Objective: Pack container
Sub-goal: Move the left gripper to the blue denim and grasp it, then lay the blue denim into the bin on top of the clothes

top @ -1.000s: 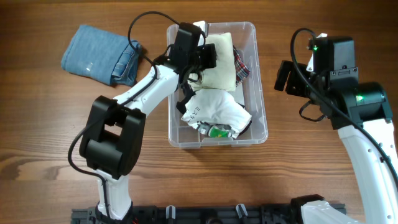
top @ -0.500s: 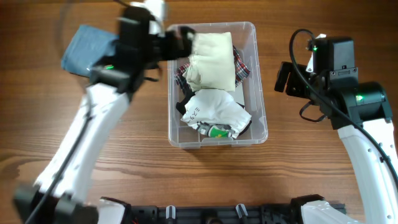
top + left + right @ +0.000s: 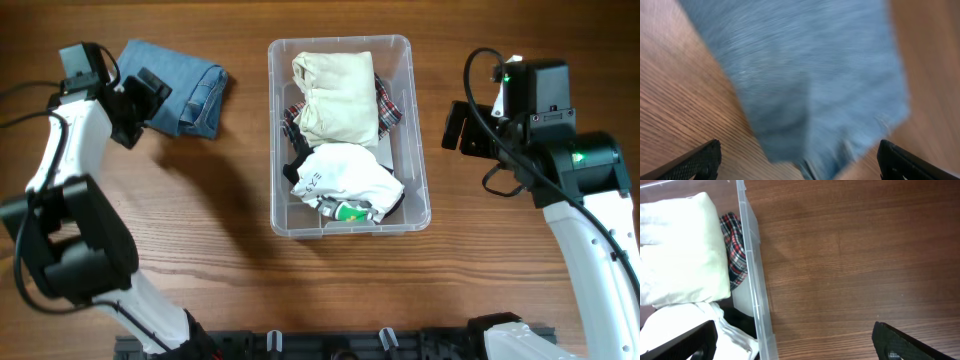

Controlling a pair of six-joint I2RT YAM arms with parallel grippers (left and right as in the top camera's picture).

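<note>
Next, my left gripper grabs the denim by its layers at the denim's end away from the bin (image 3: pixel 350 140). This packs the folded blue denim (image 3: pixel 185 92) while keeping it folded.
The container (image 3: pixel 419 140), a clear plastic bin, stands mid-table. It holds a cream folded garment (image 3: pixel 338 95), a white garment (image 3: pixel 348 178) and a plaid cloth (image 3: pixel 390 108). Folded blue denim (image 3: pixel 185 92) lies on the table to its left. My left gripper (image 3: pixel 143 100) hangs open over the denim's left end. In the left wrist view the denim (image 3: pixel 810 85) is blurred, and the left gripper (image 3: pixel 800 165) is empty. My right gripper (image 3: pixel 458 125) is open just right of the bin. In its wrist view the right gripper (image 3: pixel 795 342) straddles the container's wall (image 3: pixel 752 280).
The wooden table (image 3: pixel 520 280) stretches around the bin. A dark item lies under the white garment near the bin's left wall (image 3: pixel 300 160). The arms' black base rail (image 3: pixel 330 345) runs along the front edge.
My left arm has swung out of the container to the left, over the denim, and its jaws have opened. The cream garment stays in the bin. The right arm has not moved.
</note>
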